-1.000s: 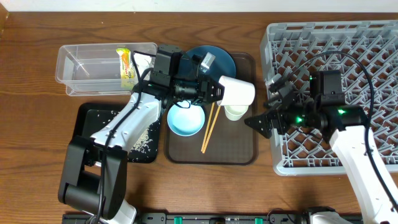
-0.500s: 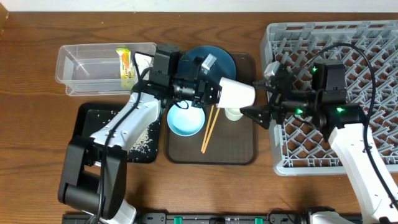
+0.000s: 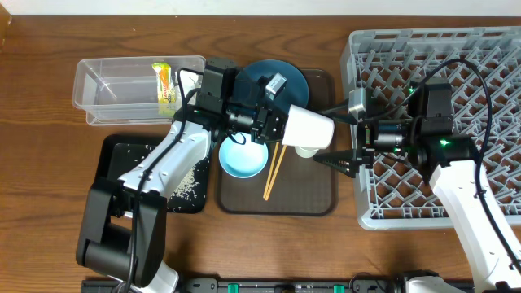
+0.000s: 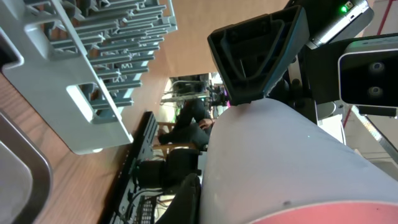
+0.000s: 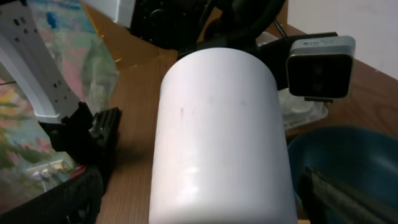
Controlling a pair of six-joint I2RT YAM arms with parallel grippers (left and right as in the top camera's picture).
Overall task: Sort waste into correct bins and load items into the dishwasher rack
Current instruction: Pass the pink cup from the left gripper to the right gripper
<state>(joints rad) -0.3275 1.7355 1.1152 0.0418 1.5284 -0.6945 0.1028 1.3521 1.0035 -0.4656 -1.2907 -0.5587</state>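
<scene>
My fingers extend past the pink cup's loose end on both sides. My right gripper should close on the pink cup now.
My left gripper [image 3: 275, 122] is shut on the pink cup [image 3: 309, 128], white outside and pink inside, and holds it on its side above the brown tray [image 3: 317, 195]. The cup fills the left wrist view [image 4: 292, 162] and the right wrist view [image 5: 217, 143]. My right gripper [image 3: 336, 137] is open, with one finger on each side of the cup's free end. The pale green-white cup [image 3: 306, 150] stands under it. The dark blue bowl [image 3: 286, 78], light blue bowl [image 3: 242, 159] and chopsticks [image 3: 273, 167] are on the tray. The rack [image 3: 440, 49] is at the right.
The clear tub [image 3: 114, 89] at the back left holds the yellow-green wrapper [image 3: 165, 88]. The black tray [image 3: 114, 159] in front of it holds rice scraps [image 3: 191, 183]. White crumpled tissue is in the clear tub, beside the wrapper. The right arm reaches across the rack's left edge.
My right gripper has moved left from the rack's edge and now straddles the end of the pink cup. The left gripper has raised and tilted the cup slightly towards it.
</scene>
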